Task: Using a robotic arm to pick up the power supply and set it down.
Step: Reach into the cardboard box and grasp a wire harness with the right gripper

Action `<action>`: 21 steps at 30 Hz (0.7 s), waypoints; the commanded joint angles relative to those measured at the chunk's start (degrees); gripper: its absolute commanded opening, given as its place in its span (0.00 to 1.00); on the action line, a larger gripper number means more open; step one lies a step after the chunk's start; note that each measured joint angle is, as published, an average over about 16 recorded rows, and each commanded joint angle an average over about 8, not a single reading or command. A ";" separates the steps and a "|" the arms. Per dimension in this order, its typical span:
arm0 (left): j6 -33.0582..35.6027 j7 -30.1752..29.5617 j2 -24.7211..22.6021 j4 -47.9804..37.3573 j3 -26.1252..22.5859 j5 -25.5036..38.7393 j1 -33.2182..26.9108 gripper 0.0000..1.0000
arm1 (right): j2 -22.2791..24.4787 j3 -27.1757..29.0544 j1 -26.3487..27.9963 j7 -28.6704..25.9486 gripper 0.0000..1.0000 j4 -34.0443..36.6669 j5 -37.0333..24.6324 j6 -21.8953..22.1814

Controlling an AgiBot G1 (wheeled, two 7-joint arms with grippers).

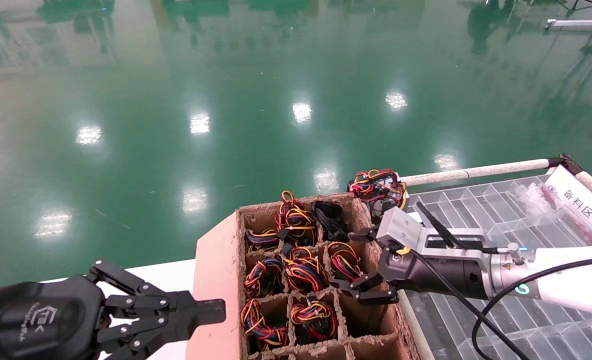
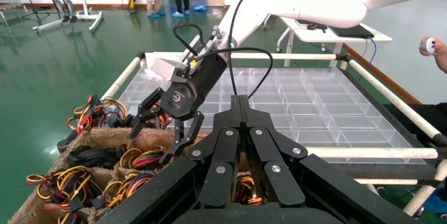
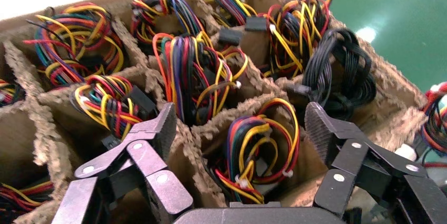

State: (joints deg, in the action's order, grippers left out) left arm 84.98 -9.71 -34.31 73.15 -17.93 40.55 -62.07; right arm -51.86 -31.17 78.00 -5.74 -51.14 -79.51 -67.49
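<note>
I next need to grab the power supply by its looped wires with my right gripper, to pick it up out of its cardboard cell [image 3: 303, 177].
The power supply [image 3: 258, 153] sits upright in a cell of the brown cardboard box [image 1: 215, 280]; its looped red, yellow, blue and black wires [image 1: 345, 260] show. My right gripper [image 3: 240, 129] hangs open just above it, one finger on each side of that cell, touching nothing. From the left wrist view the right gripper [image 2: 158, 139] hovers over the box's far edge. My left gripper [image 1: 220, 310] is shut and empty, low at the box's left side, its tips [image 2: 240, 103] pressed together.
Other cells hold similar units with blue and purple strands [image 1: 303, 275], plus a black bundle [image 1: 330, 215]. One more wired unit [image 1: 378, 186] lies beyond the box's far corner. A clear partitioned tray [image 1: 501, 200] with a white label [image 1: 581, 202] lies to the right, framed by white rails.
</note>
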 commanded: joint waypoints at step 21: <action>-0.02 0.02 0.02 0.00 -0.04 -0.03 -0.01 1.00 | 0.30 -1.18 -0.52 -2.06 0.00 0.78 -2.65 1.48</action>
State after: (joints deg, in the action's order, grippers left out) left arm 84.96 -9.68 -34.29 73.15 -17.98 40.52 -62.08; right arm -51.53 -32.38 77.51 -7.93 -50.43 -82.22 -66.01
